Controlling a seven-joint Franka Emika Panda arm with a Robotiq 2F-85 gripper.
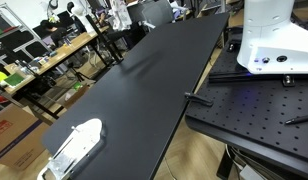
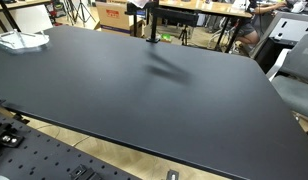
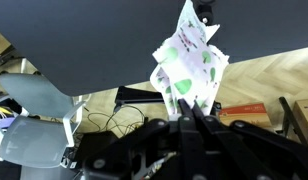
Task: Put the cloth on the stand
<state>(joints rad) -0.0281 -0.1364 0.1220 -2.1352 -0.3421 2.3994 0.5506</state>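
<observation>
My gripper needs to keep holding the cloth and lower it about 13 cm before letting go at the stand: only the cloth's top edge meets the dark stand tip (image 3: pixel 204 12) beyond the fingertips.
In the wrist view my gripper (image 3: pixel 189 112) is shut on the lower edge of a white cloth with green patches (image 3: pixel 189 60), which stands bunched above the fingers. A small dark object (image 3: pixel 205 10) touches the cloth's top; I cannot tell what it is. A thin black stand (image 2: pixel 151 25) rises at the far edge of the black table (image 2: pixel 154 100) in an exterior view. Both exterior views show part of the cloth at the top edge.
A white flat object lies on the table's corner in both exterior views (image 1: pixel 74 143) (image 2: pixel 19 40). A white robot base (image 1: pixel 274 40) sits on a perforated black plate (image 1: pixel 254 110) beside the table. Cluttered desks (image 1: pixel 44 60) and boxes stand beyond.
</observation>
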